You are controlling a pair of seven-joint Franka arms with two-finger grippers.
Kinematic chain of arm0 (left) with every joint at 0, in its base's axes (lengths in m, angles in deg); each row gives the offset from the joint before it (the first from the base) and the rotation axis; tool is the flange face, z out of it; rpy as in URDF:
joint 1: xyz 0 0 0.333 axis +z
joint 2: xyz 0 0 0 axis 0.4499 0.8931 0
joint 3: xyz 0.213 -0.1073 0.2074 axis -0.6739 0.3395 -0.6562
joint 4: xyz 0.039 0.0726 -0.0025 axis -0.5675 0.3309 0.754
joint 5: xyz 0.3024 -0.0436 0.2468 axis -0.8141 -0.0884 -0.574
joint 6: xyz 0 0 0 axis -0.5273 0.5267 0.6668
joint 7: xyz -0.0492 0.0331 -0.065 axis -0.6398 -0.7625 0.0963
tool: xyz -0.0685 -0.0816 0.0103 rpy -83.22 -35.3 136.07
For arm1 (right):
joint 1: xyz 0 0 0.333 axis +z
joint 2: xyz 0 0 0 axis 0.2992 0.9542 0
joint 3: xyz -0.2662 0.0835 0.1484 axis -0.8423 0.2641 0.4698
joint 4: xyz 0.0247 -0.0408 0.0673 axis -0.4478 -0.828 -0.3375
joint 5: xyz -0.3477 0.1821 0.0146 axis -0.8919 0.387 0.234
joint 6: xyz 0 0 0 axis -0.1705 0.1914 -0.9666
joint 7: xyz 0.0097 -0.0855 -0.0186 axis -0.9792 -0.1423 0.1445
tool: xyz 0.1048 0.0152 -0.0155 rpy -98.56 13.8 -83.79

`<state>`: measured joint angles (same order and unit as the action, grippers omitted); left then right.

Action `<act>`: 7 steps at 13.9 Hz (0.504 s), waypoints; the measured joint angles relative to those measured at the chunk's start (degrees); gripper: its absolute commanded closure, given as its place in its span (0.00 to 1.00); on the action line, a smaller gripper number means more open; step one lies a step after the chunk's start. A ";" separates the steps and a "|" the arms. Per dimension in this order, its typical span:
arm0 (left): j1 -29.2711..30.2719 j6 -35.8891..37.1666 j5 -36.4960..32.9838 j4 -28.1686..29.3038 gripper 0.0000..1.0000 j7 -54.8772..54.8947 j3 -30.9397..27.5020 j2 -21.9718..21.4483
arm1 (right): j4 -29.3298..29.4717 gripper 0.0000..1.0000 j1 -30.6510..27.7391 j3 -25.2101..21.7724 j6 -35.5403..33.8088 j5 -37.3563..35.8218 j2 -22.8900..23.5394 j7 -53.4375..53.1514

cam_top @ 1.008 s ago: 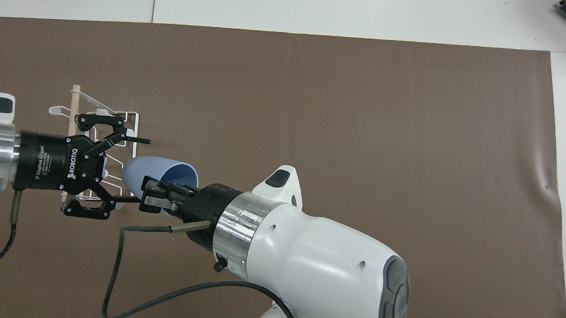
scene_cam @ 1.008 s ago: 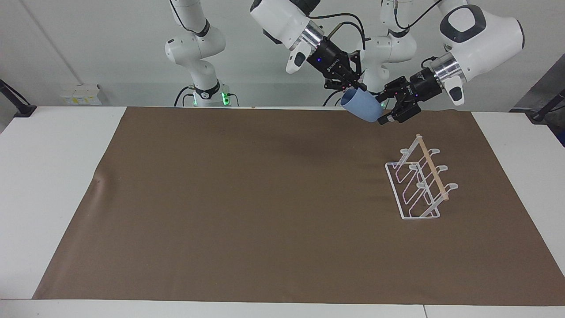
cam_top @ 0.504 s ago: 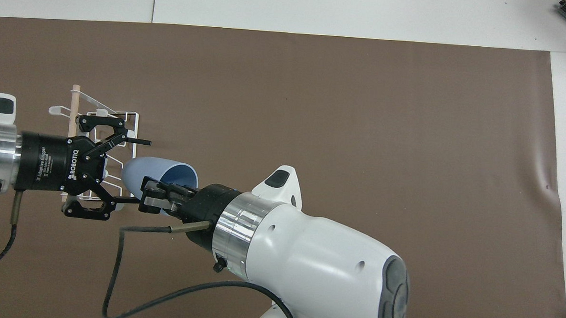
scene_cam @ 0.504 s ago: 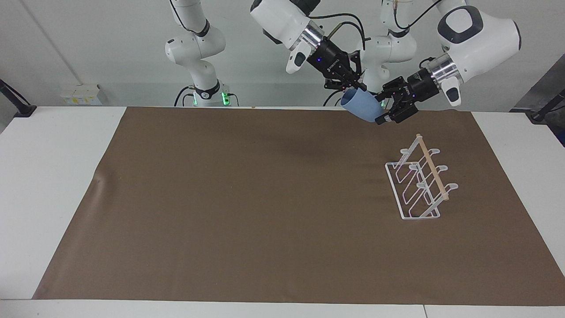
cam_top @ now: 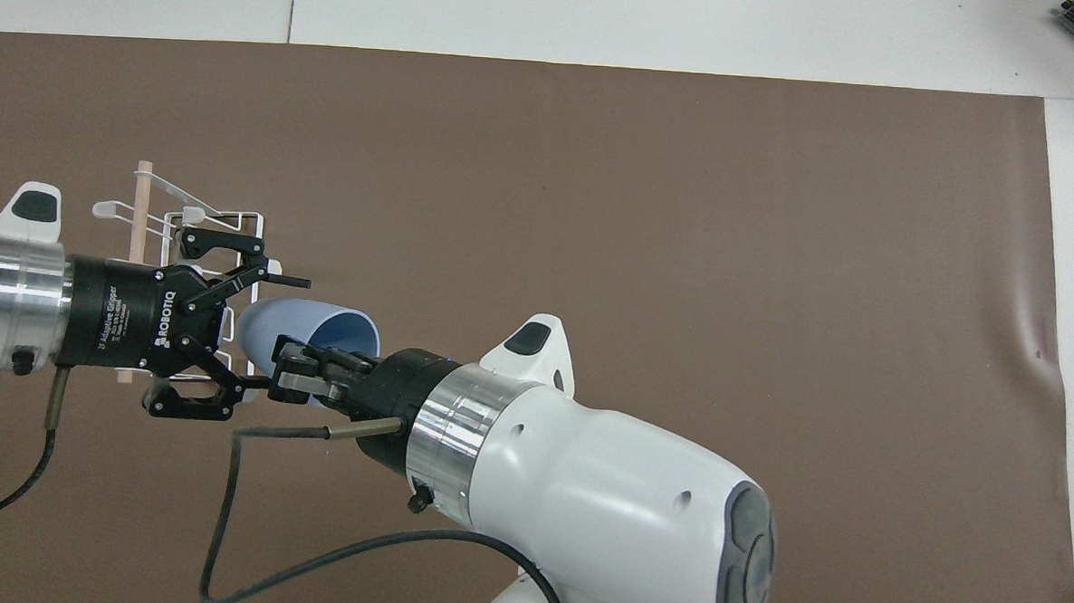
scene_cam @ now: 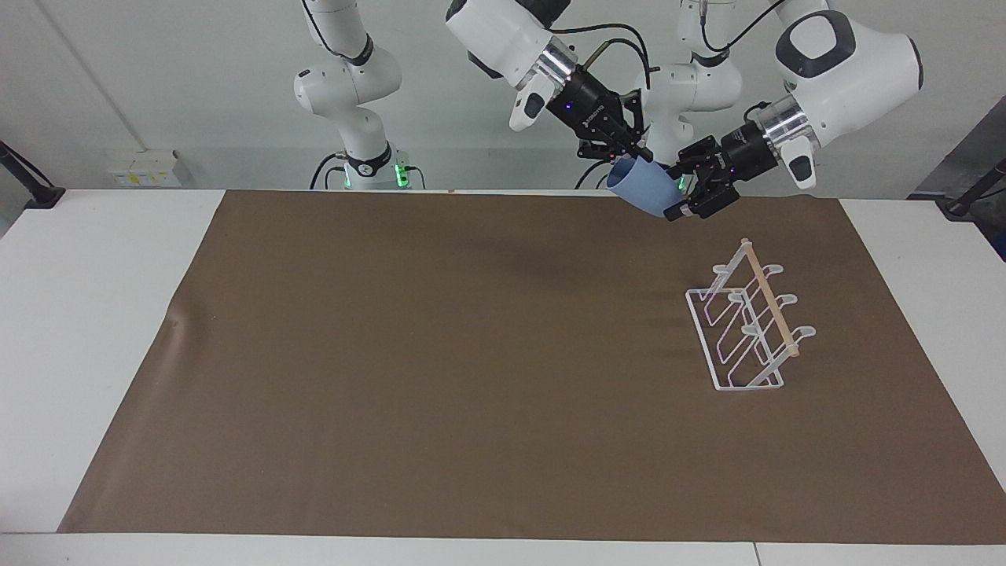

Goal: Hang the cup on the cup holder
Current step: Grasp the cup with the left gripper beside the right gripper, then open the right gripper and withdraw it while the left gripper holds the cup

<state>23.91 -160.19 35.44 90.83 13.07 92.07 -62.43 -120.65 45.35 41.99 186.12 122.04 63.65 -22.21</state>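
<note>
The side of the cup's rim at the opening is already covered by my right gripper. My left gripper will next pick up the cup by its loose closed end [cam_top: 256, 331].
The light-blue cup [scene_cam: 640, 189] [cam_top: 305, 320] hangs tilted in the air over the mat's edge by the robots, mouth toward the right arm. My right gripper [scene_cam: 638, 154] [cam_top: 291, 377] is shut on its rim wall. My left gripper [scene_cam: 681, 193] [cam_top: 275, 333] comes in from the cup's closed end, open, one finger on each side of that end; whether they touch it I cannot tell. The white wire cup holder [scene_cam: 747, 334] [cam_top: 232, 220] with its wooden rod stands on the mat toward the left arm's end, partly hidden under the left gripper in the overhead view.
A brown mat [scene_cam: 432, 354] covers most of the white table [scene_cam: 78, 314]. A crease shows in the mat [scene_cam: 177, 322] toward the right arm's end. The right arm's forearm [cam_top: 583, 485] hides part of the mat in the overhead view.
The left gripper has slid closer along the cup's closed end and its fingers have narrowed. The right gripper and the cup have stayed almost still.
</note>
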 measured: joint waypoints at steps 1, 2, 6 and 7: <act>0.01 -0.07 -0.03 0.07 1.00 0.01 -0.03 -0.02 | 0.00 1.00 -0.02 -0.04 -0.10 0.00 0.00 0.00; 0.01 -0.05 -0.07 0.08 1.00 0.03 -0.04 -0.04 | -0.02 1.00 -0.01 -0.03 -0.10 0.00 0.01 0.00; 0.09 0.08 -0.08 0.11 1.00 0.03 -0.08 -0.05 | -0.01 1.00 0.01 -0.02 -0.10 0.00 0.03 0.00; 0.12 0.15 -0.08 0.14 1.00 0.03 -0.10 -0.05 | 0.00 0.70 0.03 -0.01 -0.10 0.00 0.06 0.00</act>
<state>24.03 -160.04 35.36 90.96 13.10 91.98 -62.48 -120.65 45.39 41.97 186.03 122.04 63.71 -22.21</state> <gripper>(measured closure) 0.256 0.952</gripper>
